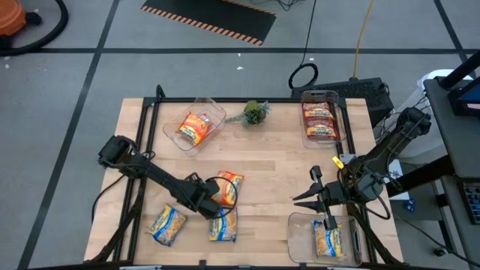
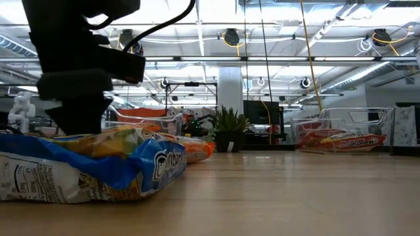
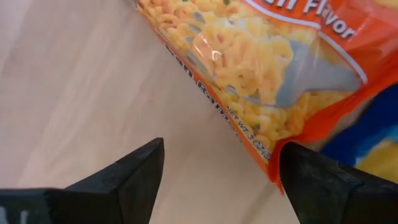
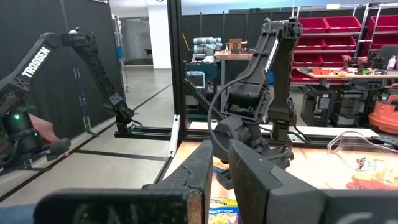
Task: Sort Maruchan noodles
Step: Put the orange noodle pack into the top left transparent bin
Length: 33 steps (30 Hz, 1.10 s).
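I will next grab the orange packet with my left gripper by its sealed corner [image 3: 272, 160], so that I can sort it into the bin of orange packets.
My left gripper [image 1: 217, 202] is open and low over the table, beside the loose orange packet [image 1: 229, 187], whose near corner [image 3: 273, 171] lies next to one finger [image 3: 311, 180]. Two yellow-and-blue packets [image 1: 166, 223] [image 1: 223, 226] lie flat by the near edge. The nearest of them [image 2: 85, 170] fills the low view's left. Another orange packet [image 1: 195, 127] sits in the far-left clear bin. Red-brown packets [image 1: 320, 120] fill the far-right bin, and a yellow packet [image 1: 328, 238] lies in the near-right bin. My right gripper [image 1: 304, 199] hovers part open and empty over that bin's far edge. My left gripper has its open fingers pointing down, one over bare wood and one at the orange packet's corner [image 3: 273, 171]. Whether that finger touches the packet, I cannot tell.
A small green plant sprig [image 1: 256, 112] stands at the far edge between the two far bins. A black frame rail [image 1: 139, 150] runs along the table's left side. Bare wood [image 1: 270, 172] lies between the two arms in the table's middle.
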Tool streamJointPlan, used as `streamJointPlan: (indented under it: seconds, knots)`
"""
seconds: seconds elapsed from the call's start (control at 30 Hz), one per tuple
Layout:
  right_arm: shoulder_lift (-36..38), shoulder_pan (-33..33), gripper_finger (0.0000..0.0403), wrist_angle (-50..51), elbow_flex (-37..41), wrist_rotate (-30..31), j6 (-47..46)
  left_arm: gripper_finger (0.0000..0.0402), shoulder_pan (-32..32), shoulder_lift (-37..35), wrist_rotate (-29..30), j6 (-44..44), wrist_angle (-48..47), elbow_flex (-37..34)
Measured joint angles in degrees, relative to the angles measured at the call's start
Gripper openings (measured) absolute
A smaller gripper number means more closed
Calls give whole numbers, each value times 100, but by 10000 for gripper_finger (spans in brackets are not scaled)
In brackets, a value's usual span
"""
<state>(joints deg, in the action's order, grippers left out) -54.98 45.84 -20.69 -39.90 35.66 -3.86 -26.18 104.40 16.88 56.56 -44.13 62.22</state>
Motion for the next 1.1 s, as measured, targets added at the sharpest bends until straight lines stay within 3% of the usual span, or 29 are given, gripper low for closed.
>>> streamJointPlan:
  seconds: [0.2, 0.33, 0.53, 0.83, 1.1]
  knots:
    - [0, 0, 50, 1, 0, 0, -25, 298, 83, 0, 279, -161, 91, 0]
    - [0, 0, 50, 0, 0, 0, -37, 272, 133, 0, 441, -331, 101, 0]
    - [0, 0, 50, 2, 0, 0, -40, 204, 179, 0, 551, -815, 299, 0]
    - [0, 0, 50, 0, 0, 0, -13, 22, 252, 0, 585, -1566, 544, 0]
    - [0, 0, 50, 0, 0, 0, 0, 5, 328, 0, 897, -1610, 440, 0]
